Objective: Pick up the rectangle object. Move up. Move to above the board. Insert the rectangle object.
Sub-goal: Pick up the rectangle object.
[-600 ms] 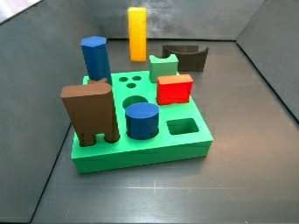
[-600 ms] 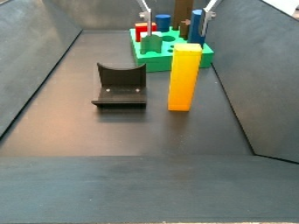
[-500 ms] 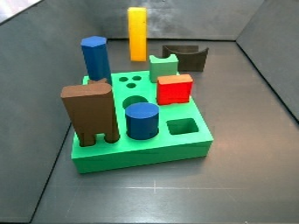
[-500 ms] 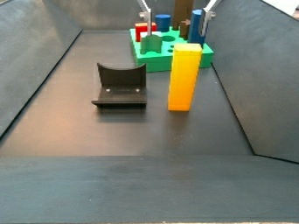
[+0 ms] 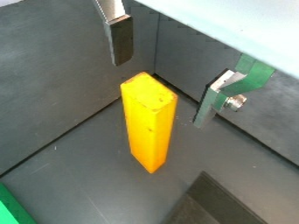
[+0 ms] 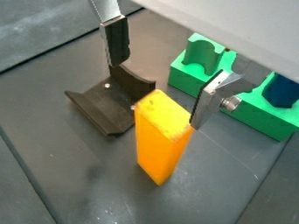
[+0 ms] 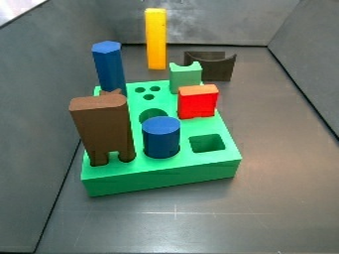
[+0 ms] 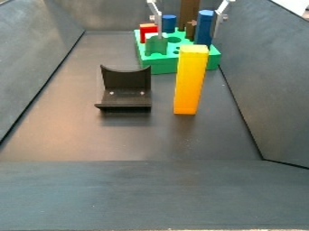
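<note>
The rectangle object needs to fit into the board's open square hole (image 7: 205, 145), so the gripper should grab it by its upper end (image 7: 157, 18) next.
The rectangle object, a tall slim yellow-orange block, stands upright on the dark floor behind the board in a side view (image 7: 157, 38) and beside the fixture in a side view (image 8: 190, 81). It shows in both wrist views (image 5: 149, 127) (image 6: 162, 140). The board is the bright green slab (image 7: 199, 171) (image 8: 163, 56) with an open square hole (image 7: 205, 145). My gripper (image 5: 162, 92) (image 6: 158, 94) is open just above the block's top, one finger on each side, apart from it. The gripper shows in only one side view.
The fixture stands next to the block (image 8: 123, 87) (image 6: 105, 105) (image 7: 209, 64). On the board stand a brown two-legged block (image 7: 101, 124), a tall blue cylinder (image 7: 107, 64), a short blue cylinder (image 7: 161, 136), a red cube (image 7: 199, 100) and a green notched piece (image 7: 185, 74). Grey walls enclose the floor.
</note>
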Tool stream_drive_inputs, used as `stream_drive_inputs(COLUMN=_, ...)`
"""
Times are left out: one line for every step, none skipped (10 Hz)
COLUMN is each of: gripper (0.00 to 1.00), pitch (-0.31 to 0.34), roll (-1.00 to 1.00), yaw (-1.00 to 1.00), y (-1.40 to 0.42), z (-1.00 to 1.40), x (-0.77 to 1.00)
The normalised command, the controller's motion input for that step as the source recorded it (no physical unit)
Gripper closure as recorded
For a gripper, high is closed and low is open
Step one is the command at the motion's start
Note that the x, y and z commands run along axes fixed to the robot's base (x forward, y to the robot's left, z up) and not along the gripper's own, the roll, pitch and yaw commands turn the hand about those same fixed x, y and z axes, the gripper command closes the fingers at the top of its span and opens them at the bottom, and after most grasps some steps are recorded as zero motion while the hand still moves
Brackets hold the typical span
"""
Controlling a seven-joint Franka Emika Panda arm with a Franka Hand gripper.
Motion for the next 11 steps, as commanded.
stream_drive_inputs(gripper=0.00, pitch=-0.114, roll=0.00, yaw=0.00, y=0.00, z=-0.35, x=-0.24)
stream_drive_inputs(gripper=0.00, pitch=-0.114, roll=0.00, yaw=0.00, y=0.00, z=-0.42, x=-0.08)
stream_drive_inputs(gripper=0.00, pitch=-0.129, roll=0.00, yaw=-0.09, y=0.00, z=-0.64, x=-0.16)
stream_drive_inputs(gripper=0.00, pitch=-0.124, roll=0.00, yaw=-0.11, y=0.08, z=-0.73, x=-0.09)
stream_drive_inputs(gripper=0.00, pitch=-0.079, roll=0.00, yaw=-0.11, y=0.05, z=-0.77, x=0.00)
stream_drive_inputs(gripper=0.00, pitch=-0.091, roll=-0.04, yaw=-0.12, y=0.00, z=-0.55, x=0.00)
stream_drive_inputs(gripper=0.00, pitch=0.019, roll=0.01, yaw=0.00, y=0.00, z=0.00, x=0.01)
stream_drive_inputs(gripper=0.00, pitch=0.000, roll=0.00, yaw=0.00, y=0.00, z=0.00, x=0.00)
stream_drive_inputs(gripper=1.00, pitch=0.000, roll=0.00, yaw=0.00, y=0.00, z=0.00, x=0.00)
stream_drive_inputs(gripper=1.00, pitch=0.000, roll=0.00, yaw=0.00, y=0.00, z=0.00, x=0.00)
stream_drive_inputs(gripper=1.00, pitch=0.000, roll=0.00, yaw=0.00, y=0.00, z=0.00, x=0.00)
